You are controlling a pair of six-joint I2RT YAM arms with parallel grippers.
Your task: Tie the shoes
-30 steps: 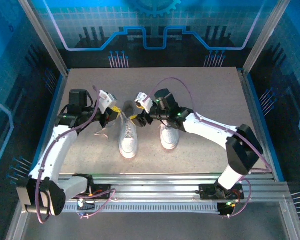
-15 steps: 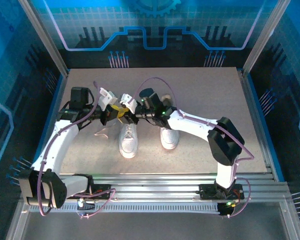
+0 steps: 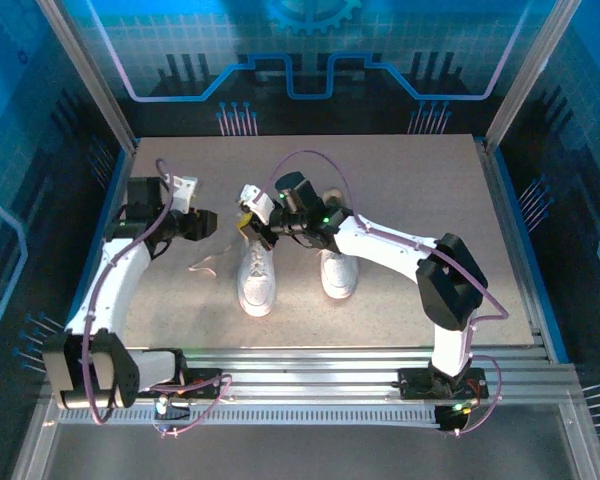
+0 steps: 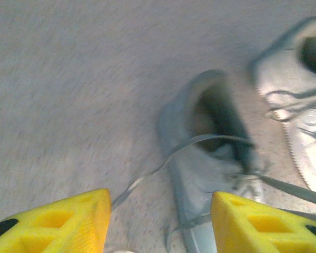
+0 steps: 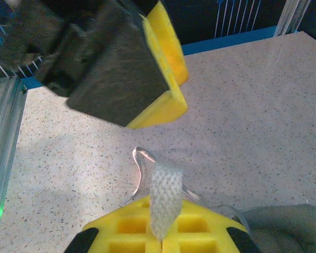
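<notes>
The left gripper grabs the trailing lace by its loose part point(image 3: 205, 264) point(image 4: 132, 187) next, away from the shoe, to cross the lace over for tying.
Two white shoes stand side by side mid-table, the left shoe point(image 3: 257, 278) and the right shoe point(image 3: 338, 272). My right gripper point(image 3: 255, 230) hovers at the left shoe's heel end. In the right wrist view it point(image 5: 162, 240) is shut on a flat white lace point(image 5: 164, 192) that rises from between its yellow pads. My left gripper point(image 3: 208, 222) sits to the left of the shoes. In the left wrist view it point(image 4: 160, 221) is open with nothing between its fingers. There the left shoe point(image 4: 210, 158) lies ahead, blurred. A lace point(image 4: 147, 176) trails from it across the table.
A loose lace end point(image 3: 208, 265) lies on the table left of the left shoe. The left gripper's black body point(image 5: 105, 58) is close to the left of the right gripper. Blue-lit walls and metal posts point(image 3: 85, 70) ring the table; a rail point(image 3: 310, 372) runs along the near edge.
The left gripper let go of the lace, opened and drew back to the left. The right gripper moved left to the left shoe's heel and shut on the lace.
</notes>
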